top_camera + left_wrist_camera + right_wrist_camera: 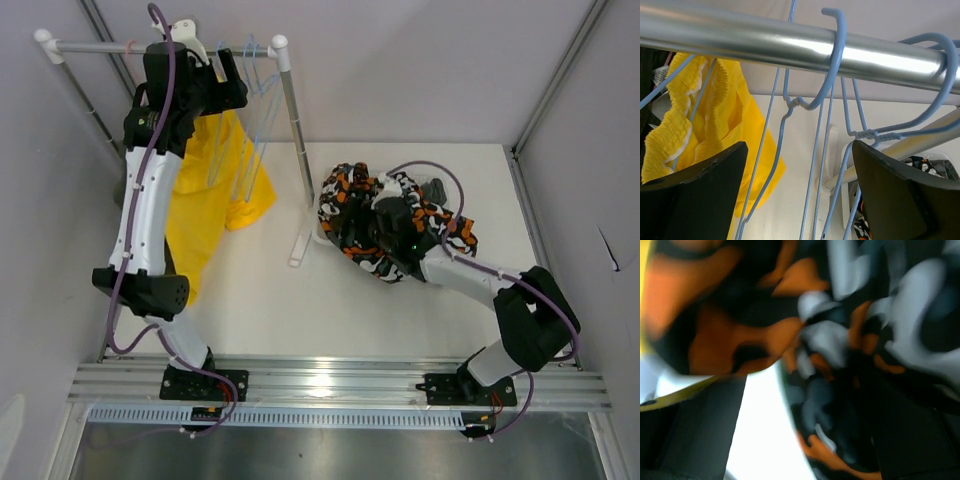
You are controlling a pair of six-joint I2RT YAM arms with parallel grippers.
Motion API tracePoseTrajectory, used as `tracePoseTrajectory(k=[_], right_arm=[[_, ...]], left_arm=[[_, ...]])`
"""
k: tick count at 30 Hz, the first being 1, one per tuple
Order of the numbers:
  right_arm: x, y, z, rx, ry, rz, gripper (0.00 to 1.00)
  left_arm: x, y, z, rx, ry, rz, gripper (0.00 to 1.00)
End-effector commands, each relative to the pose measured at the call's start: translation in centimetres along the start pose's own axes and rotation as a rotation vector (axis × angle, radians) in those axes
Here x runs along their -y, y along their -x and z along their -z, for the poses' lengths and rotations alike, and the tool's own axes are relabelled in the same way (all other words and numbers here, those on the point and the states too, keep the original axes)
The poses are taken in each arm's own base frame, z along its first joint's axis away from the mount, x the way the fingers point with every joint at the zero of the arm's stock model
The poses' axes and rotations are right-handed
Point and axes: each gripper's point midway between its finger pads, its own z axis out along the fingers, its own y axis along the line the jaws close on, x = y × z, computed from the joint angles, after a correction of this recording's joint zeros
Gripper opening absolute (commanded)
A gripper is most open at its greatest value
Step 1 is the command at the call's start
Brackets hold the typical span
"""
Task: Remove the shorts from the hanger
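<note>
The shorts need to stay free to be removed. My left gripper will grab the yellow shorts' blue hanger by its bare wire just below the hook.
The bright yellow shorts hang from a blue wire hanger on the metal rail at the back left. My left gripper is up at the rail and open. In the left wrist view its jaws stand wide apart around the blue hanger wires, with the yellow shorts to their left. The orange-black-white patterned shorts lie in a heap in a plastic bin on the table. My right gripper is down on them, open; the blurred cloth fills its view. Olive shorts hang partly in view at the far left, and grey cloth shows in the bin under the heap.
The rack's white upright post and its foot stand between the yellow shorts and the heap. Several empty blue hangers hook over the rail. Grey walls enclose the white table. A metal frame rail carries the arm bases.
</note>
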Motion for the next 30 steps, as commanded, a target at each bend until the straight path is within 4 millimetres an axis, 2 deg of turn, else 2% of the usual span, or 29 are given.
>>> tracePoseTrajectory(k=[1,3,4,5,7,9,11,12,13,15,16,17,18,19,22,23,24,26,27,30], right_arm=[[6.4,4.4,1.1,-0.011,-0.367,0.043,1.00],[8.0,7.6,1.7,0.042,-0.473,0.057,0.99],[7.8,9.4,2.3,0.062,-0.500,0.062,0.99],[8.7,10.7,2.9,0.091,-0.547,0.064,0.99],[9.0,12.4,3.8,0.116,-0.562,0.056,0.99],[10.0,13.1,4.4,0.119,-0.559,0.031,0.99],[10.1,13.3,5.1,0.123,-0.544,0.020,1.00],[9.7,13.3,5.3,0.117,-0.522,0.021,0.99],[8.7,14.1,6.1,0.145,-0.488,0.022,0.99],[7.2,13.7,6.8,0.145,-0.415,0.032,0.99],[6.0,13.9,7.2,0.162,-0.380,0.039,1.00],[4.7,14.2,8.6,0.191,-0.347,0.052,0.99],[3.2,13.8,9.0,0.198,-0.306,0.069,0.99],[2.0,14.5,10.5,0.237,-0.276,0.075,0.99],[0.3,12.8,12.0,0.230,-0.224,0.087,0.99],[-0.4,12.8,13.0,0.244,-0.198,0.072,0.99],[-0.3,11.7,13.3,0.223,-0.194,0.072,0.99],[-1.5,10.9,14.5,0.222,-0.149,0.072,0.99],[-1.2,9.8,14.6,0.198,-0.150,0.068,0.99],[-1.8,8.4,15.8,0.170,-0.119,0.072,0.99]], left_arm=[[0.2,3.3,4.2,0.096,0.003,-0.014,0.97],[0.2,3.7,5.2,0.108,0.003,-0.019,0.99],[0.2,4.1,5.7,0.119,0.006,-0.023,0.99],[0.0,4.2,6.3,0.124,0.013,-0.033,0.99],[-0.5,4.5,7.2,0.131,0.040,-0.042,0.99],[-0.8,4.6,8.3,0.134,0.053,-0.058,0.99],[-1.6,4.6,9.0,0.134,0.080,-0.061,0.99],[-1.8,5.2,10.3,0.158,0.085,-0.061,0.99],[-2.7,5.1,10.8,0.160,0.111,-0.060,0.99],[-4.1,4.8,11.4,0.162,0.153,-0.053,0.99],[-5.1,5.3,12.7,0.188,0.179,-0.045,0.99],[-5.7,4.9,12.8,0.179,0.196,-0.040,0.99],[-6.4,5.4,13.9,0.201,0.207,-0.033,0.99],[-6.7,5.0,13.9,0.193,0.213,-0.030,0.99],[-7.3,4.9,14.7,0.204,0.230,-0.036,0.99],[-8.6,4.4,14.3,0.194,0.267,-0.031,0.99],[-9.2,4.4,14.4,0.196,0.280,-0.028,0.99],[-9.7,4.0,13.7,0.179,0.289,-0.024,0.99],[-10.1,3.8,13.3,0.172,0.293,-0.019,0.99],[-11.2,3.2,11.9,0.146,0.314,-0.008,0.99]])
